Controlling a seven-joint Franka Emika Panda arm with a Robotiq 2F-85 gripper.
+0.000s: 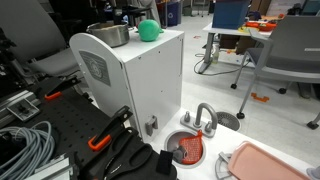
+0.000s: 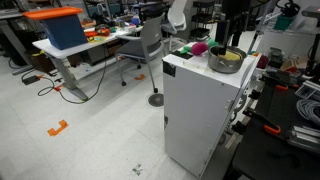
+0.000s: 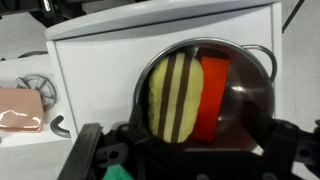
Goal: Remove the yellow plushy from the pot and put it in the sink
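Observation:
The yellow plushy's near end (image 2: 232, 57) (image 3: 173, 120) is between my fingers, which reach down on either side of it, so my gripper should close on it.
The yellow plushy (image 3: 174, 96), oval with dark stripes, lies in the steel pot (image 3: 262, 62) beside a flat red block (image 3: 212, 95). The pot stands on top of a white cabinet in both exterior views (image 1: 108, 35) (image 2: 226, 60), and a bit of yellow shows inside it (image 2: 231, 56). My gripper (image 3: 190, 160) hangs open and empty just above the pot, with its dark fingers to either side of the plushy; it also shows in an exterior view (image 2: 232, 28). The round grey sink (image 1: 188, 150) with its arched faucet (image 1: 205, 115) sits low beside the cabinet.
A green ball (image 1: 148, 30) lies on the cabinet top next to the pot. A pink tray (image 1: 268, 162) lies beside the sink. The sink holds a red ribbed thing. Cables and tools lie on the black bench. Desks and chairs stand behind.

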